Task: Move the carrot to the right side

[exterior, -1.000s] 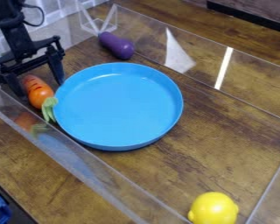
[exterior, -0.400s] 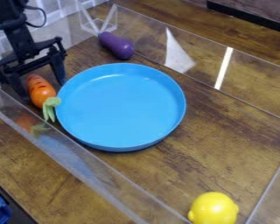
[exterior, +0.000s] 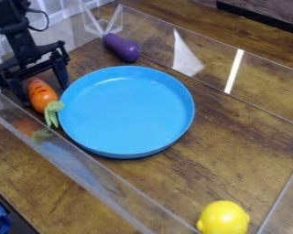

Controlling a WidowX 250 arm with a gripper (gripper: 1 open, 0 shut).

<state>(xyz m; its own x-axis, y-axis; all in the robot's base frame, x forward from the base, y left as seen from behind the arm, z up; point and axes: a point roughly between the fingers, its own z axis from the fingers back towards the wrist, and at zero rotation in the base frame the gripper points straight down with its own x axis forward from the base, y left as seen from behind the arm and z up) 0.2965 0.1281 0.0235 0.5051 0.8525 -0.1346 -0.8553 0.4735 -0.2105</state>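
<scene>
My gripper's fingers reach down on either side of the carrot's orange upper end (exterior: 40,90), so my gripper closes on the carrot next.
The carrot (exterior: 41,95), a small orange toy with a green leafy top, lies on the wooden table at the far left, right against the left rim of the blue plate (exterior: 127,146). My black gripper (exterior: 34,77) hangs directly over it, open, with its fingers straddling the carrot's upper end. I cannot tell whether the fingers touch the carrot.
The large blue plate fills the middle. A purple eggplant (exterior: 122,47) lies behind it at the top, and a yellow lemon (exterior: 222,218) sits at the front right. Clear plastic walls (exterior: 94,183) border the table along the left and front.
The gripper has lowered slightly over the carrot, staying open. The carrot has barely shifted.
</scene>
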